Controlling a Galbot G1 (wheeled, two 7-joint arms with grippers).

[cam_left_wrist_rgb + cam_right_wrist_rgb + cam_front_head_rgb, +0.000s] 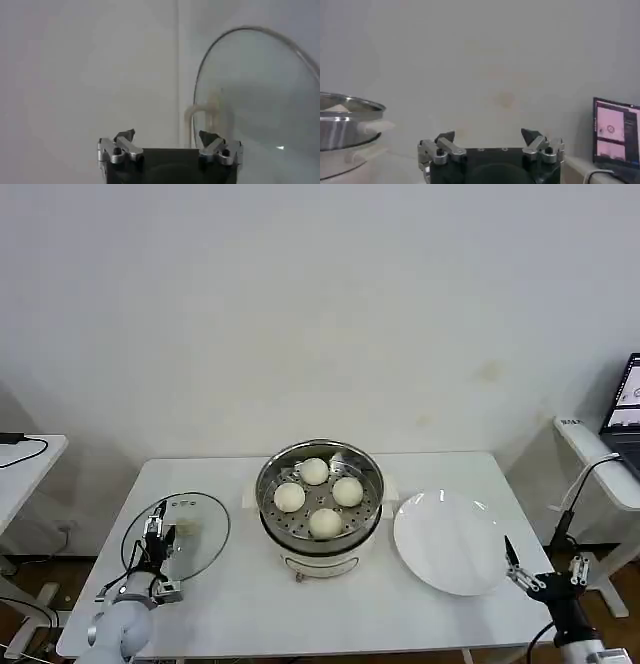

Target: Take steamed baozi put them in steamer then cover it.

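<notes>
The glass lid spreads wide and flat on the tabletop, so my left gripper needs to grab it next by its narrow raised handle (186, 527).
The steamer (320, 509), a shiny steel pot on a white base, stands uncovered at the table's middle. Several cream-white baozi (314, 471) lie on its perforated tray. Its rim also appears in the right wrist view, steamer (347, 125). The glass lid (195, 534) lies flat on the table to the left, its pale handle (200, 117) facing my left gripper. My left gripper (155, 536) hovers at the lid's near-left part, open and holding nothing, left gripper (167, 136). My right gripper (513, 566) waits open and holding nothing off the table's front right, right gripper (488, 135).
A flat white plate (450, 542) with nothing on it sits right of the steamer. A side table with a laptop (615, 132) stands at the far right. Another small table (25, 459) with a cable is at the far left. A white wall is behind.
</notes>
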